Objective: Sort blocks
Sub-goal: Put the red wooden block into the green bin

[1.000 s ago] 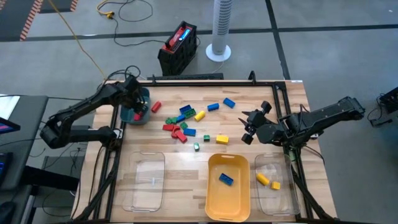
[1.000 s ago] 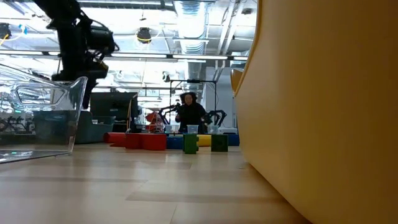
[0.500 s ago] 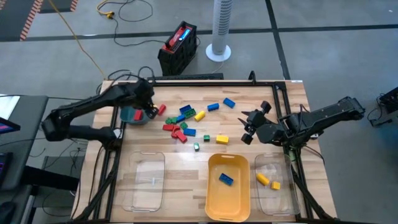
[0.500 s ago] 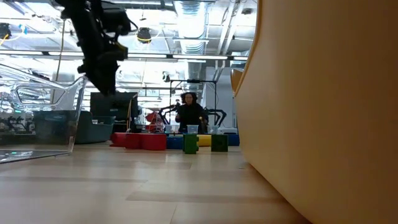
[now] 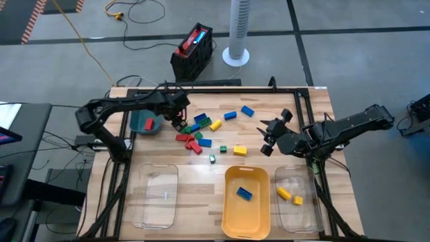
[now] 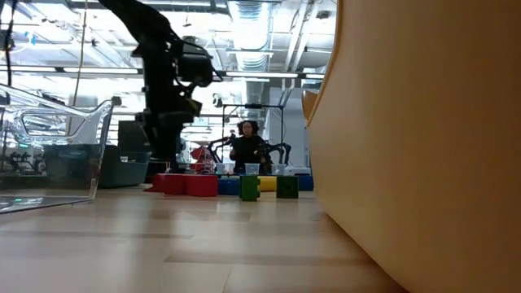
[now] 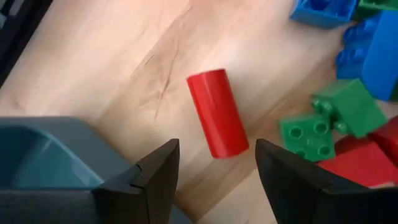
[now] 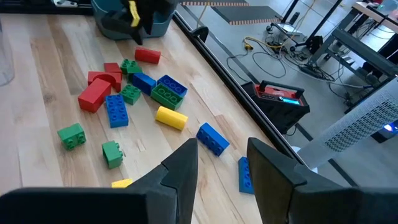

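Note:
My left gripper's fingers are above the red cylinder block, over bare wood, and would miss it now; they must go lower first.
Loose blocks point(image 5: 199, 132) in red, green, blue and yellow lie on the wooden table at its middle. My left gripper point(image 5: 177, 122) hangs open just right of the teal tray point(image 5: 141, 122), pointing steeply down. A red cylinder block point(image 7: 217, 112) lies on its side on the table below and ahead of it, in line with the gap between the fingers point(image 7: 154, 179), untouched. The teal tray holds a red block point(image 5: 149, 124). My right gripper point(image 5: 268, 138) waits open and empty above the table's right part, its own view looking across the pile point(image 8: 134, 87).
Along the near edge stand a clear tray point(image 5: 156, 195), a yellow tray point(image 5: 232, 215) with a blue block point(image 5: 244, 193), and a clear tray point(image 5: 306, 215) with two yellow blocks point(image 5: 289, 195). A person point(image 6: 247, 146) sits in the room beyond the table.
My left gripper has swung from above the teal tray toward the table's right, to the near edge of the block pile, sinking a little and rolling slightly. Its fingers have stayed open. My right arm has kept still.

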